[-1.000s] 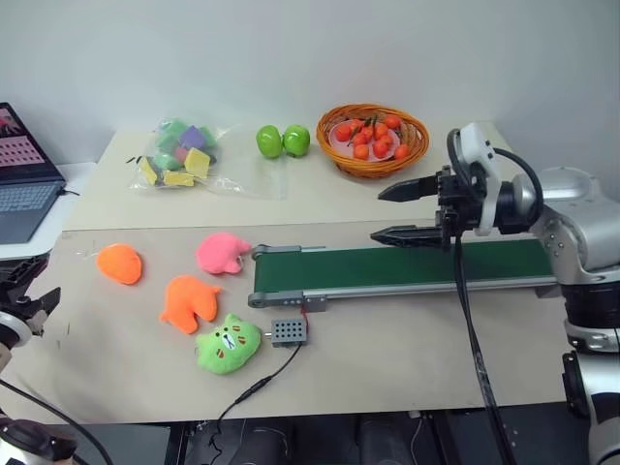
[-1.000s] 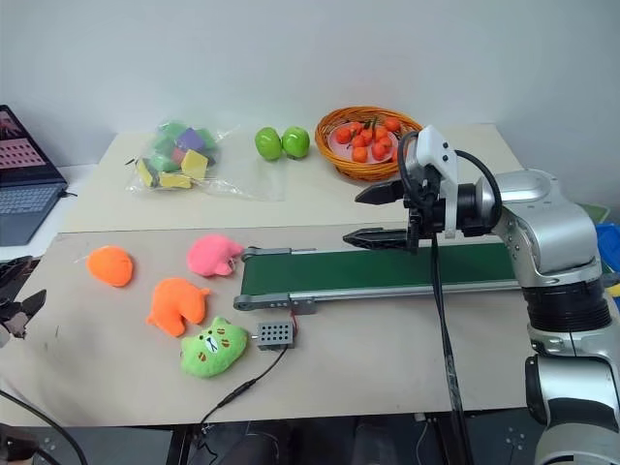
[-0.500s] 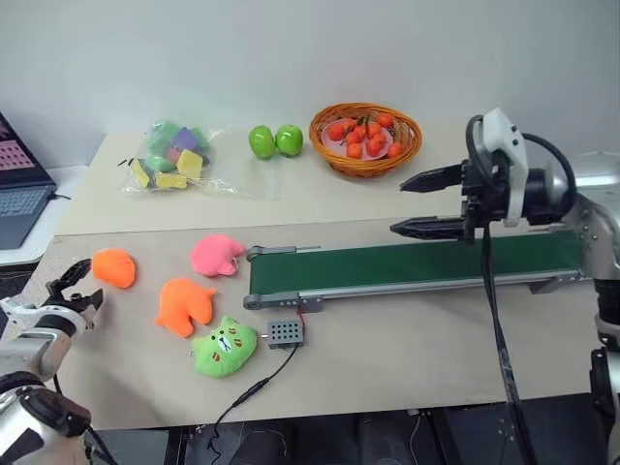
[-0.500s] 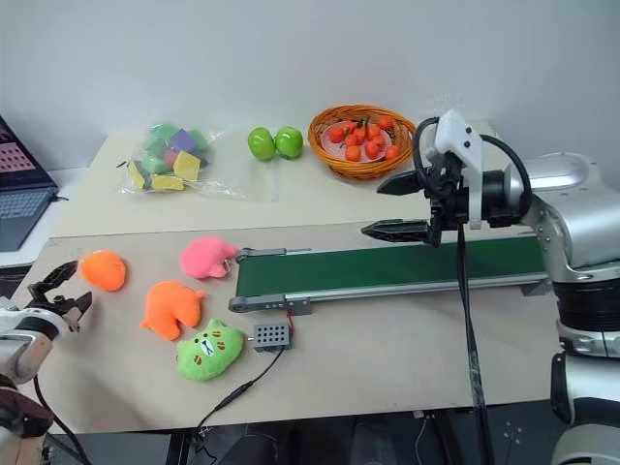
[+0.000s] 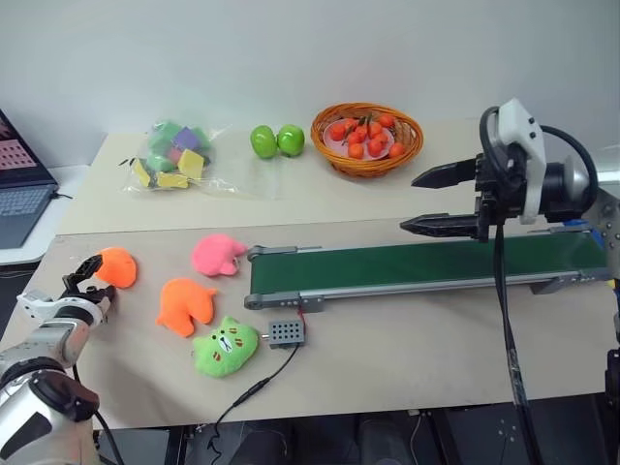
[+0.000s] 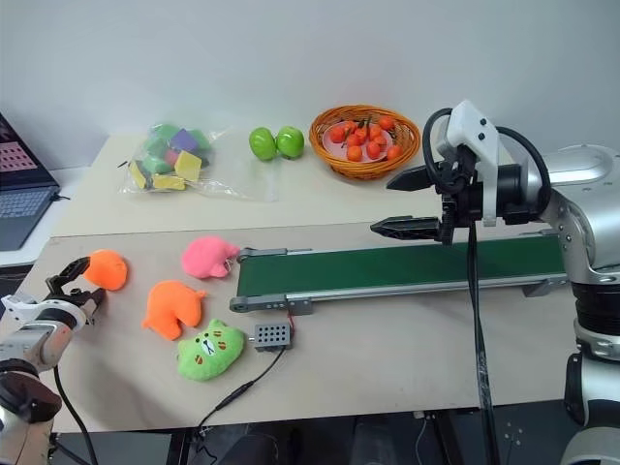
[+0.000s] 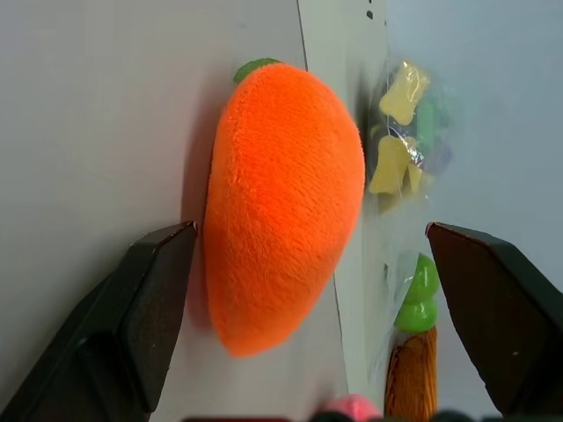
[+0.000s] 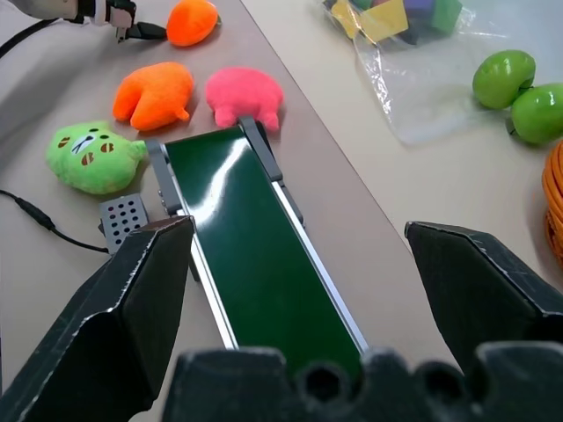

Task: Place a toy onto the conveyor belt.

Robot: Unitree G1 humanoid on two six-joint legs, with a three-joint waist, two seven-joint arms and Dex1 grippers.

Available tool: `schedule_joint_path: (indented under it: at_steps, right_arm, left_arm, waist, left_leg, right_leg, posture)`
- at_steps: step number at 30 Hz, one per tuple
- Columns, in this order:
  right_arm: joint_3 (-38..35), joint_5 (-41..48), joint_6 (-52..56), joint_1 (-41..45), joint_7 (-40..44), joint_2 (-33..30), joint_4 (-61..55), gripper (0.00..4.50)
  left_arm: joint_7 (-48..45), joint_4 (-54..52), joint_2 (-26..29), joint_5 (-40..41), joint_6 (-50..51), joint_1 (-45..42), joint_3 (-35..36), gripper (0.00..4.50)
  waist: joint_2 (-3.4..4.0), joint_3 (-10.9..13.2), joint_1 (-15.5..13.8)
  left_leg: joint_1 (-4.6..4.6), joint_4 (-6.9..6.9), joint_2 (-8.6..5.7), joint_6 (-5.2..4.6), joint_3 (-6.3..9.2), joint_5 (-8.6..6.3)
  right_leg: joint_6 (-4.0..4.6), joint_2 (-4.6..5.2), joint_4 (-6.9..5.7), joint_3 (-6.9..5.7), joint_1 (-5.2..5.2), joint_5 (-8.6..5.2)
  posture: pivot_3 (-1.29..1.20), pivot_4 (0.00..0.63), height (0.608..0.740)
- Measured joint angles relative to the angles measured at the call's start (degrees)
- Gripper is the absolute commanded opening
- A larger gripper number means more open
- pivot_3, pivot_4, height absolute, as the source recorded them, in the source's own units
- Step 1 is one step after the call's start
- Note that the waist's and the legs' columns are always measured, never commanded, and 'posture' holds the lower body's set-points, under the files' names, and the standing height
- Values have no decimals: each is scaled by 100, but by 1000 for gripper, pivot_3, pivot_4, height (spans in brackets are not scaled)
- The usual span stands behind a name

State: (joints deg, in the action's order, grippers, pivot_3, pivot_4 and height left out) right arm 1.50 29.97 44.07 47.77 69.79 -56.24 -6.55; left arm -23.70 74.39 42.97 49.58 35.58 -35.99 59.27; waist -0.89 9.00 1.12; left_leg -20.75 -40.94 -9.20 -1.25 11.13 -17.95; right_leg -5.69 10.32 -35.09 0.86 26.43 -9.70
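My left fingers, beside the orange plush's lower sides, would hold it if they closed now.
The toy (image 5: 116,266), a small rounded orange plush, lies on the tan mat at the far left. My left gripper (image 5: 87,275) is open just short of it. In the left wrist view the toy (image 7: 281,202) sits between the two black fingers (image 7: 149,299), close to one of them and not pinched. The dark green conveyor belt (image 5: 407,266) runs across the middle of the table. My right gripper (image 5: 426,201) hangs open and empty above the belt's right half, pointing left.
A flat lobed orange plush (image 5: 186,303), a pink plush (image 5: 220,254) and a green plush (image 5: 226,348) lie near the belt's left end, beside the grey control box (image 5: 288,332). Behind stand a fruit basket (image 5: 366,136), green fruit (image 5: 276,140), a bag of blocks (image 5: 174,155) and a laptop (image 5: 15,184).
My left gripper has come forward and down from the table's left edge up to the orange toy. My right gripper has drifted a little to the right above the belt.
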Motion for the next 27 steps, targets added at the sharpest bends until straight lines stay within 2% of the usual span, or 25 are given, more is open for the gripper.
schedule_joint_path:
  at_steps: [4, 7, 10, 17, 18, 22, 27]
  right_arm:
    - [8, -36, 5, 175, 19, -77, 21, 4500]
    - [18, -61, 5, 217, 54, -104, 37, 4500]
    - [41, -71, 5, 239, 89, -106, 39, 4500]
    - [45, -189, 5, 289, 109, -123, 44, 4500]
    - [45, -197, 5, 290, 110, -123, 44, 4500]
    - [45, -222, 5, 289, 108, -123, 43, 4500]
    - [45, -228, 5, 284, 83, -102, 43, 4500]
  left_arm:
    - [55, 20, -92, 6, -182, -78, 5, 4458]
    - [103, 44, -169, 13, -278, -126, 15, 3691]
    - [177, 109, -244, 48, -307, -127, 62, 2467]
    - [181, 147, -249, 221, -324, -178, 139, 205]
    - [180, 147, -249, 227, -328, -185, 152, 76]
    - [14, 145, -239, 239, -324, -219, 144, 76]
    - [-703, -146, -183, -199, -428, -496, -586, 76]
  waist:
    - [1, 0, -18]
    - [1, 0, -30]
    - [1, 0, -29]
    - [0, 0, -12]
    - [0, 0, -13]
    - [0, 0, -19]
    - [-1, 0, -22]
  left_leg:
    - [3, 0, 1, 0, -4, 0]
    - [5, -1, 1, 0, -8, 0]
    - [4, -2, 1, -3, -8, -2]
    - [2, -2, 2, -9, -18, -9]
    - [2, -2, 2, -9, -18, -9]
    - [2, -3, 2, -9, -19, -9]
    - [-1, -7, 3, -9, -19, -9]
  right_leg:
    - [0, 1, -2, 0, 0, 0]
    - [0, 1, -2, 2, -3, 1]
    - [0, 1, -2, 2, -1, 1]
    - [0, 2, -1, 1, 5, 1]
    - [0, 1, -1, 1, 5, 1]
    - [0, 1, -2, 1, 5, 1]
    - [0, 1, -1, -2, 3, 1]
  posture:
    - [0, 150, 740]
    - [0, 150, 740]
    - [0, 150, 740]
    - [0, 150, 740]
    - [0, 150, 740]
    - [0, 150, 740]
    - [0, 150, 740]
